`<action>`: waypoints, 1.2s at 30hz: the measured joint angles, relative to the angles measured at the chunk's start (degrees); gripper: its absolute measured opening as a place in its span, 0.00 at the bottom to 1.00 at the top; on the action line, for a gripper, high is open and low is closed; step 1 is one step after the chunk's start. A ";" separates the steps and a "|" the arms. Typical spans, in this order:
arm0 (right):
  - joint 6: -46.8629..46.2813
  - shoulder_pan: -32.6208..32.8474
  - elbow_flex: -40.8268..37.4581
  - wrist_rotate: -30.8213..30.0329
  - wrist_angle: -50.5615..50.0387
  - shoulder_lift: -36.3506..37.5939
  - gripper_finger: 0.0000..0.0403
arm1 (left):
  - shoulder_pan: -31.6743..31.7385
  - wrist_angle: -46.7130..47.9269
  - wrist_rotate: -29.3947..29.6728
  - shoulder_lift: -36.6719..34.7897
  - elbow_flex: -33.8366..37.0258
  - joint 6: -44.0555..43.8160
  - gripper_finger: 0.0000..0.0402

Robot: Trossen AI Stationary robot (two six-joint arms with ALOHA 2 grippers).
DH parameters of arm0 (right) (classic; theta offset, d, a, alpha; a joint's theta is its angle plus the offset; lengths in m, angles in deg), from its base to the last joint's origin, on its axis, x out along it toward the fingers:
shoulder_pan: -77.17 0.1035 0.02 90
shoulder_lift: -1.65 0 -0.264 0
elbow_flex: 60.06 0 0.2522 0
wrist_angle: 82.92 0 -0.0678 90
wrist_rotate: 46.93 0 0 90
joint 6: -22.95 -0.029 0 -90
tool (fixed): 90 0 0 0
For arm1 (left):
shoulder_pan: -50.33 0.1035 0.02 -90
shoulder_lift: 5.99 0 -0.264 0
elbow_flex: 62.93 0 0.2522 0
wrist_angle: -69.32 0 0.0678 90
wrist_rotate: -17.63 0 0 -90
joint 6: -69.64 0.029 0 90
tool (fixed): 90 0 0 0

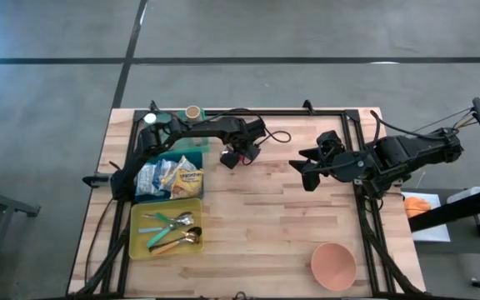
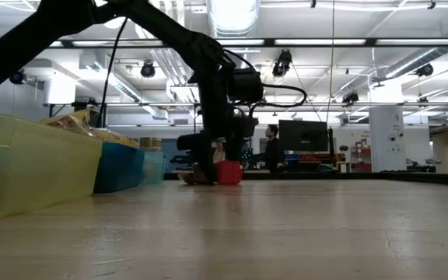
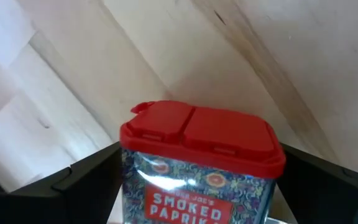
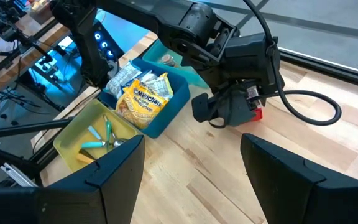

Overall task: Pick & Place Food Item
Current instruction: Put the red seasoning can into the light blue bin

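My fingers are close beside the patterned sides under the tin's red lid, so I need to close my left gripper now. Closing now would hold the tin.
A tin of smoked paprika with a red lid and a blue patterned label lies on its back on the wooden table, label up, near the far side and left of the middle. My left gripper points down over it, open, with one dark finger on each side of the tin. The low view shows the red tin on the table under this gripper. My right gripper hangs open above the table's right half, with nothing between its fingers. My left gripper comes at the tin from above, with its fingers close beside two opposite side walls below the red lid. I cannot tell whether they touch the walls. The tin lies flat on the table.
A blue bin of snack packets stands at the left, with a yellow tray of cutlery nearer. A pink bowl sits near the front right. A small cup is at the far edge. Bare wood lies in the middle.
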 joint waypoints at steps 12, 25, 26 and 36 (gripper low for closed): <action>-0.02 0.01 0.00 0.00 0.01 0.00 0.65 | -0.47 0.37 0.24 -0.06 0.00 0.22 0.82; -0.02 0.02 0.00 0.00 0.00 0.00 0.65 | -2.39 3.08 -1.24 -0.45 -0.02 -11.84 0.75; -0.01 0.00 0.01 -0.02 0.01 0.00 0.65 | -2.42 4.16 -2.93 -0.64 -0.02 -13.69 0.75; -0.02 0.00 0.01 0.00 0.02 0.00 0.65 | -2.46 11.48 -31.11 -7.03 -0.13 -34.11 0.75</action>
